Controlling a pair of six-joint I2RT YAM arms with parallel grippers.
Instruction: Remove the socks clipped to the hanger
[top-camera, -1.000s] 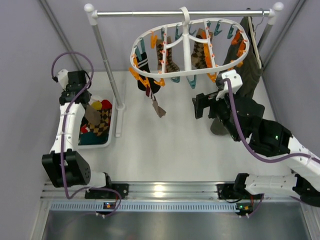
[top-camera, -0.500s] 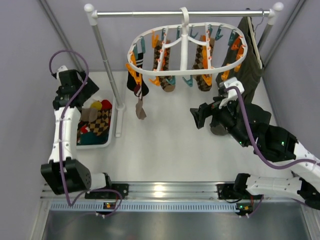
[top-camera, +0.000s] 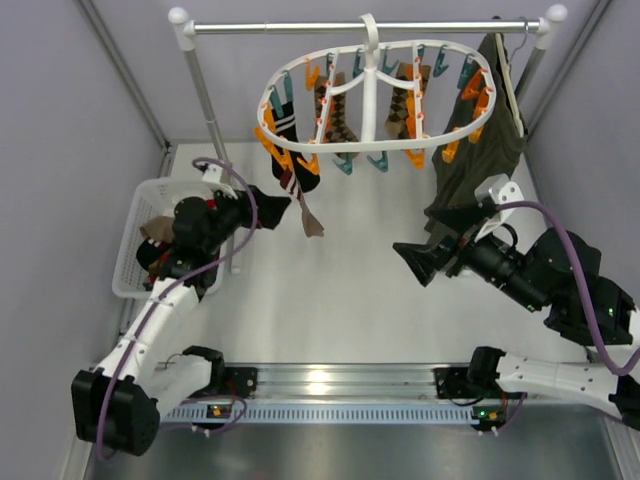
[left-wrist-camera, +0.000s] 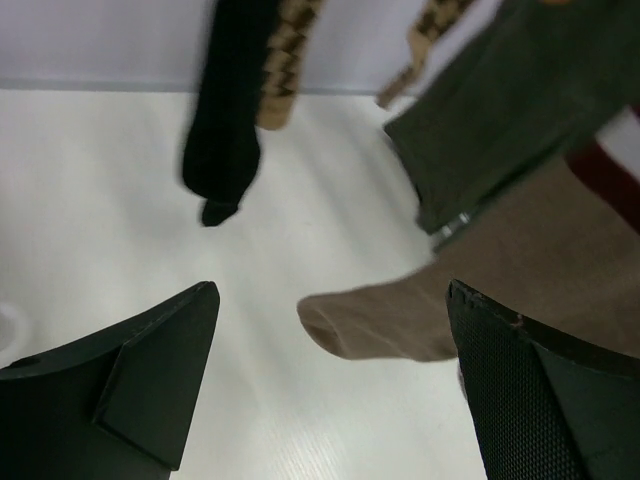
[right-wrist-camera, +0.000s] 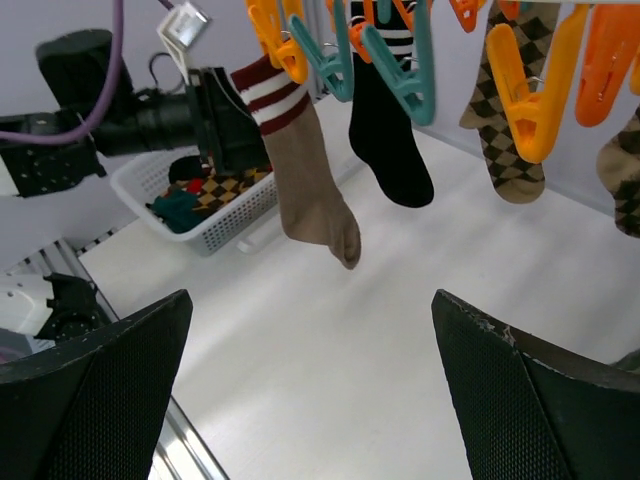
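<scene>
The robot's left gripper will next grab the brown sock below its maroon-white cuff (top-camera: 305, 206) (left-wrist-camera: 532, 256), which leaves the clipped cuff for taking off the peg.
The white oval hanger (top-camera: 372, 143) hangs by its hook from the rail and carries orange and teal pegs. Clipped to it are a black sock (top-camera: 284, 127), a brown sock with a maroon-white cuff (top-camera: 305, 206) and argyle socks (top-camera: 336, 118). My left gripper (top-camera: 264, 210) is open just left of the brown sock; in the left wrist view the sock's toe (left-wrist-camera: 372, 326) hangs between and beyond the open left gripper (left-wrist-camera: 332, 296), untouched. My right gripper (top-camera: 418, 262) is open and empty, high on the right. In the right wrist view the brown sock (right-wrist-camera: 310, 185) and black sock (right-wrist-camera: 390, 150) hang above the right gripper (right-wrist-camera: 312, 300).
A white basket (top-camera: 132, 232) with socks in it stands at the left, beside the rack's post (top-camera: 208, 115). A dark olive garment (top-camera: 482, 150) hangs on a slim hanger at the rail's right end, close to my right arm. Grey walls close both sides.
My left gripper opened over the basket, then the arm swung right to the brown sock. The right arm drew back. The hanger swayed.
</scene>
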